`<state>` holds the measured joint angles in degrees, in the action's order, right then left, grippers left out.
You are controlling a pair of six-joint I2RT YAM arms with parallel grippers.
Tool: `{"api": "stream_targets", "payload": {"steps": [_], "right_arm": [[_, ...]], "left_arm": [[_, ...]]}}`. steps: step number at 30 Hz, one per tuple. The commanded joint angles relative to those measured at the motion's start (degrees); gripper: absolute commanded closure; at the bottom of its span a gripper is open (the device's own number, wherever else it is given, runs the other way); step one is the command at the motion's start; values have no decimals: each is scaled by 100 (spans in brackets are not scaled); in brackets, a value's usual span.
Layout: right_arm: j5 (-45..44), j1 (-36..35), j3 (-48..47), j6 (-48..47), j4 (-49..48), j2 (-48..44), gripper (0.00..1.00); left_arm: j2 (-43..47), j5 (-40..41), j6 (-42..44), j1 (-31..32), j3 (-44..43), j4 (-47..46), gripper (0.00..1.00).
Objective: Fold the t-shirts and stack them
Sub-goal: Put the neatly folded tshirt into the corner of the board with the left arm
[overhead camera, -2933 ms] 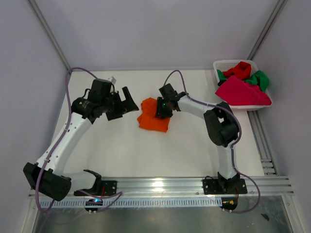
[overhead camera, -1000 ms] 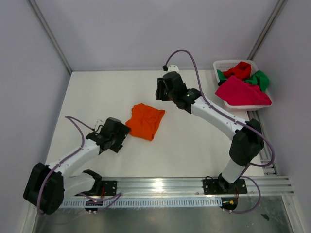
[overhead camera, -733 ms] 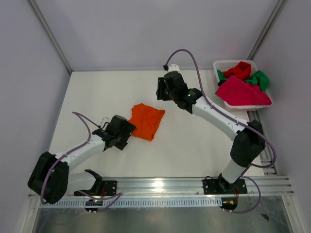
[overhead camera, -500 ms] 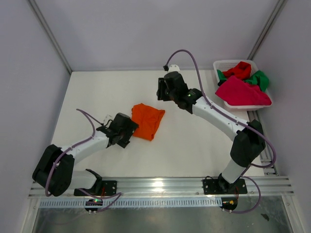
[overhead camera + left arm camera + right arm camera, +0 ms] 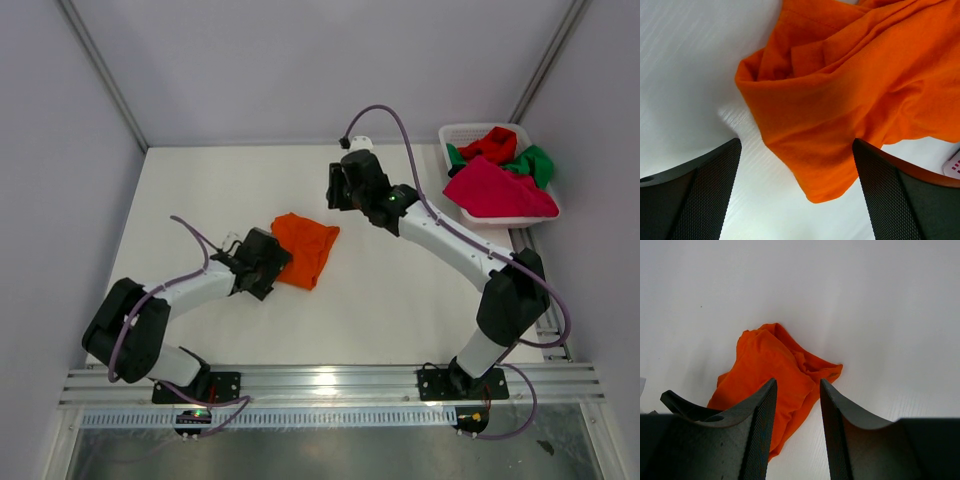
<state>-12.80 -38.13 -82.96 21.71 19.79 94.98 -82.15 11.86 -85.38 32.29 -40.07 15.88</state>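
Observation:
My left gripper is to grab the folded orange t-shirt by its corner next. Then it can drag the t-shirt for stacking, with the rest trailing along.
A bright orange t-shirt (image 5: 306, 248) lies bunched and loosely folded on the white table, left of the middle. My left gripper (image 5: 279, 263) is low at its left edge and stands open. In the left wrist view the orange t-shirt (image 5: 840, 95) has a corner lying between the wide-apart fingers (image 5: 705, 192) of the left gripper (image 5: 797, 200). My right gripper (image 5: 335, 192) hangs above the table behind the shirt, open and empty. Its wrist view shows the orange t-shirt (image 5: 772, 372) beyond the right gripper (image 5: 796, 407). Magenta-pink (image 5: 497, 190), red (image 5: 490, 144) and green (image 5: 536, 162) t-shirts lie piled in the basket.
The white lattice basket (image 5: 452, 132) stands at the back right corner of the table. Grey walls close in the back and both sides. A metal rail (image 5: 330, 380) with both arm bases runs along the near edge.
The right gripper has let go of the orange shirt and lifted back. The left arm came down until its open fingers reached the shirt's left edge.

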Motion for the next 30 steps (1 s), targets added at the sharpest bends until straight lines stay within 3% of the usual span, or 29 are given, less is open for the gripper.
{"api": "stream_targets", "payload": {"steps": [1, 7, 10, 12, 14, 15, 16, 24, 30], "right_arm": [[-153, 16, 69, -9, -151, -340, 56], [-179, 25, 139, -9, -142, -384, 56], [-188, 25, 166, -1, -142, -401, 56], [-206, 25, 183, -1, -142, -401, 56], [-206, 25, 192, 17, -151, -401, 56], [-197, 34, 201, 34, -151, -393, 56], [-188, 34, 210, 43, -151, -392, 56], [-179, 34, 254, 87, -186, -392, 56], [-188, 42, 263, 70, -195, -401, 56]], "left_arm": [[-169, 45, 118, 31, -220, -278, 6], [-381, 1, 180, 31, -317, -331, 8], [-407, 1, 224, 31, -343, -340, 15], [-390, 10, 268, 31, -343, -349, 28], [-363, 9, 303, 31, -334, -366, 50], [-354, 27, 329, 31, -326, -366, 64], [-354, 27, 329, 31, -334, -323, 85], [-284, 141, 452, 31, -466, -50, 87], [-214, 1010, 988, -4, -1150, 1021, 86]]}}
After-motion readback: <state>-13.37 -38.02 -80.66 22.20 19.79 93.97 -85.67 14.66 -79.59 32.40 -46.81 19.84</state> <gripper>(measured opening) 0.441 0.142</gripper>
